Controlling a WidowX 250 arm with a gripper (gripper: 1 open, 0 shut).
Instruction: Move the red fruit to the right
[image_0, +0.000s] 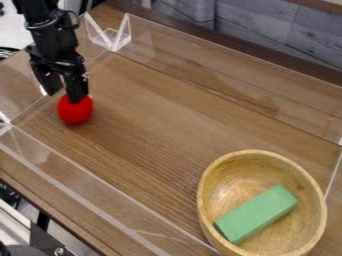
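Note:
My gripper should next pick up the red fruit by its rounded top (75, 99) to shift it.
The red fruit (75, 111) lies on the wooden tabletop at the left, small and round. My black gripper (64, 83) hangs just above and slightly behind it, pointing down. Its fingers stand open with nothing between them, and their tips end near the top of the fruit. I cannot tell whether a fingertip touches the fruit.
A wooden bowl (221, 181) with a green rectangular block (257, 214) in it sits at the front right. Clear plastic walls (80, 190) fence the tabletop on its sides. Bare wood stretches between the fruit and the bowl.

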